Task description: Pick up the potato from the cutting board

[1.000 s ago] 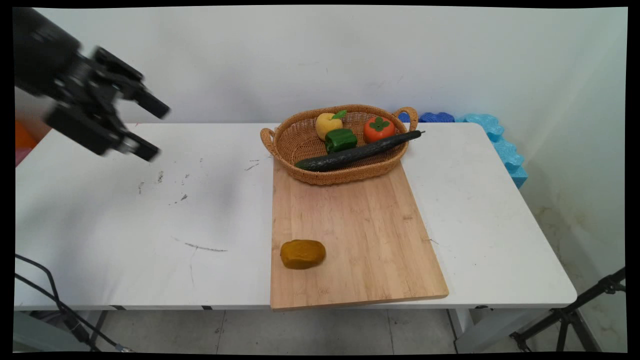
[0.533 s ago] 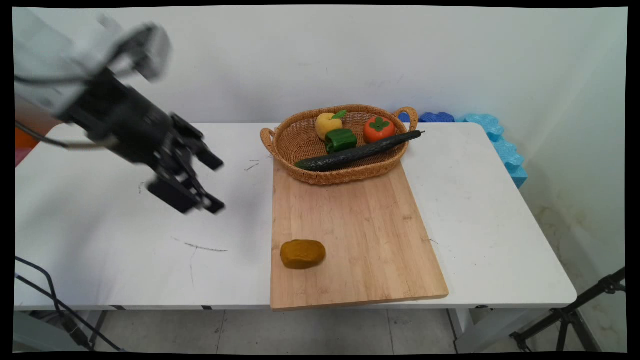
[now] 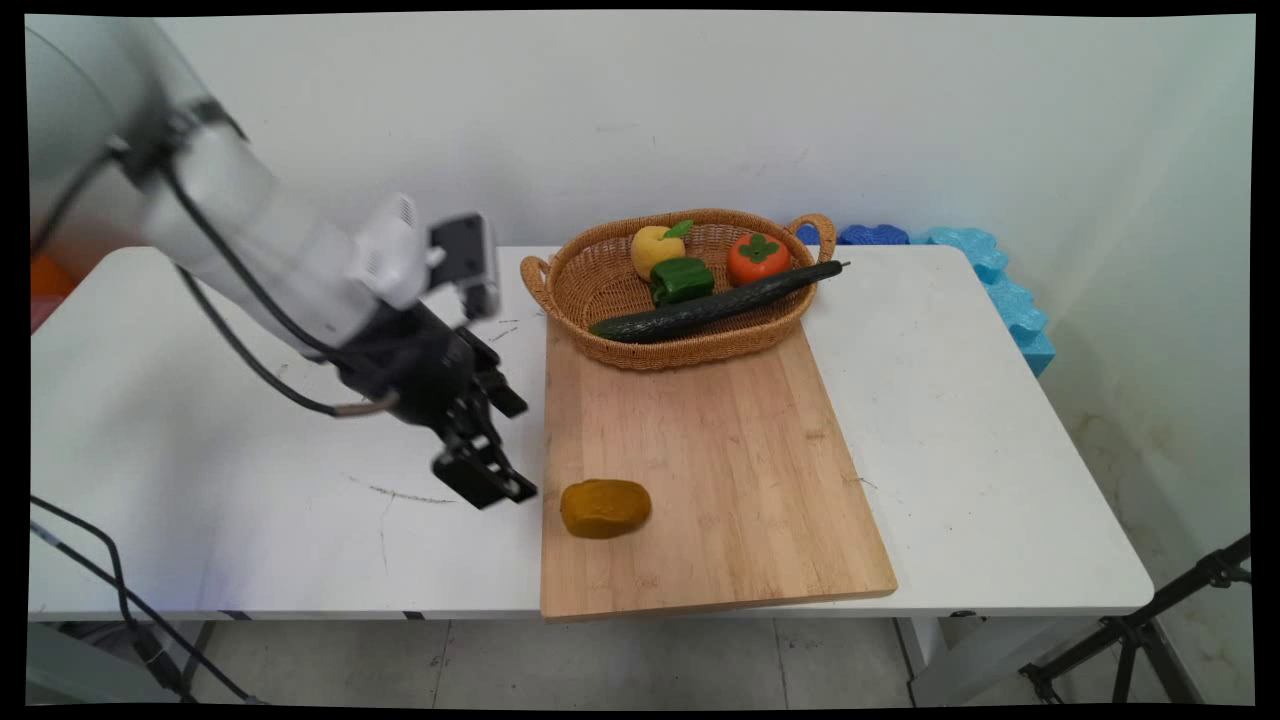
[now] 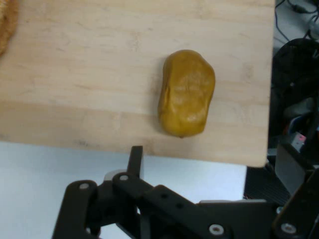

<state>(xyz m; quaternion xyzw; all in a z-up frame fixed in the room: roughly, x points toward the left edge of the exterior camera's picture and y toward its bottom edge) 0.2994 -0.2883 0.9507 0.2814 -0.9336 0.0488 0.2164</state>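
The gripper grabs the long sides of the yellow-brown potato-like lump next, to put the lump in the wicker basket.
My gripper [image 3: 518,448] hangs open well above the white table [image 3: 250,520], close to the left edge of a wooden cutting board [image 3: 700,450]. Nothing is between its fingers. A brown, potato-shaped lump [image 3: 605,508] lies on the board's near left corner, a short way right of the lower fingertip. In the hand view the same lump [image 4: 187,93] lies on the board [image 4: 75,74] just beyond the gripper [image 4: 214,174], and one black finger [image 4: 135,158] rises at the board's edge.
A wicker basket [image 3: 700,352] stands on the board's far end, holding a long dark cucumber [image 3: 715,303], a green pepper [image 3: 682,279], a yellow fruit [image 3: 652,248] and an orange-red fruit [image 3: 757,258]. Blue foam [image 3: 1000,290] lies past the table's far right corner.
The arm has swung down and to the right from the upper left, bringing the open gripper close to the brown lump. The objects have not moved.
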